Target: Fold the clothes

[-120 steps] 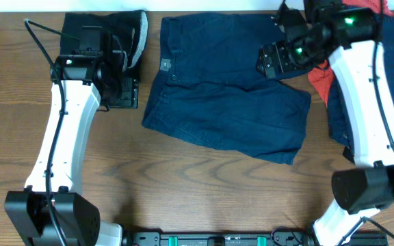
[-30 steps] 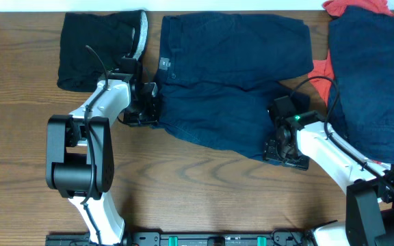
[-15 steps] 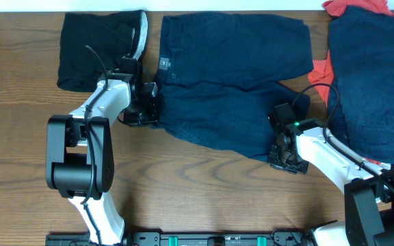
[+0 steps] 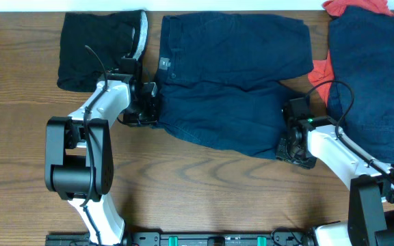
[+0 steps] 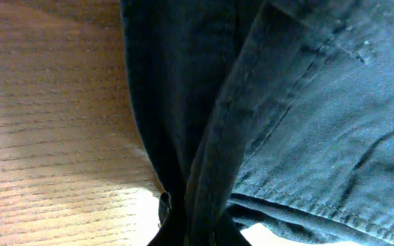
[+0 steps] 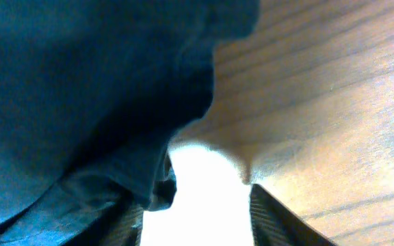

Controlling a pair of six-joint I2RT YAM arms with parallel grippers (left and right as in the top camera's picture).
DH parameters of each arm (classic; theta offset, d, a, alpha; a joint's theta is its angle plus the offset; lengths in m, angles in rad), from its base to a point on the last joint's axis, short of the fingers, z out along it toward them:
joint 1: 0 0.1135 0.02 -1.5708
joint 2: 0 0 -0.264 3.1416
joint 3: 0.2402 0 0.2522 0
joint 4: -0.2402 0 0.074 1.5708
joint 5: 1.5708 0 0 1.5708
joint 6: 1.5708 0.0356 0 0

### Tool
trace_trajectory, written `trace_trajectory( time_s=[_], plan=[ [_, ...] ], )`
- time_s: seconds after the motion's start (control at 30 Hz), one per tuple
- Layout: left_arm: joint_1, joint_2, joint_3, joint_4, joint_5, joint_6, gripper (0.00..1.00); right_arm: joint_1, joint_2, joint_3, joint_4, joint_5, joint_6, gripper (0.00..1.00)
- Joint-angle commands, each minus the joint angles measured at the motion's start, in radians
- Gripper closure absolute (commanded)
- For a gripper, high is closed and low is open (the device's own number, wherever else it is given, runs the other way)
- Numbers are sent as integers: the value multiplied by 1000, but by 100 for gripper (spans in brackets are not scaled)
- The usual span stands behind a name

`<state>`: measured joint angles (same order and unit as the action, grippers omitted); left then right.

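Observation:
Next, the right gripper grabs the navy shorts point(image 4: 231, 89) by the near leg hem corner point(image 4: 279, 152), opposite the held waistband corner, to fold them over evenly.
The navy shorts point(image 4: 231, 89) lie spread flat mid-table, waistband to the left with a small white label point(image 4: 165, 63). My left gripper point(image 4: 152, 109) is shut on the lower-left waistband corner; in the left wrist view a bunched fold of the shorts point(image 5: 204, 137) runs down into the gripper point(image 5: 190, 229). My right gripper point(image 4: 290, 150) sits at the lower-right leg hem. In the right wrist view this gripper point(image 6: 197, 208) stands open. The hem corner point(image 6: 159, 184) drapes over the left finger, and bare wood shows in the gap.
A black garment with a grey band point(image 4: 98, 51) lies folded at the back left. A navy piece point(image 4: 371, 82) lies at the right on a red-orange one point(image 4: 320, 70). Bare wooden table point(image 4: 204, 191) lies in front of the shorts.
My right gripper has come down to the lower hem of the shorts. The left gripper has come down and shut on the shorts' waistband.

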<state>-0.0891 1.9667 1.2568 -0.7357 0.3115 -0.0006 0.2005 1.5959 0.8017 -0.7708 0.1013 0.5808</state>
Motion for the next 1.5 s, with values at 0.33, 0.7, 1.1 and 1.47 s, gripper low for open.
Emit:
trace_trajectory(
  time_s=[0.33, 0.7, 1.1, 1.47],
  plan=[
    [-1, -23, -9, 0, -9, -5, 94, -6, -18, -1, 89, -97, -188, 46],
    [-1, -23, -9, 3, -9, -5, 94, -7, -157, -2, 85, -97, -204, 46],
    [-1, -23, -9, 5, -9, -5, 94, -7, -109, -5, 0, -35, -177, 48],
    [-1, -23, -9, 9, -9, -4, 94, -7, -105, -95, 106, -87, -143, 50]
  ],
)
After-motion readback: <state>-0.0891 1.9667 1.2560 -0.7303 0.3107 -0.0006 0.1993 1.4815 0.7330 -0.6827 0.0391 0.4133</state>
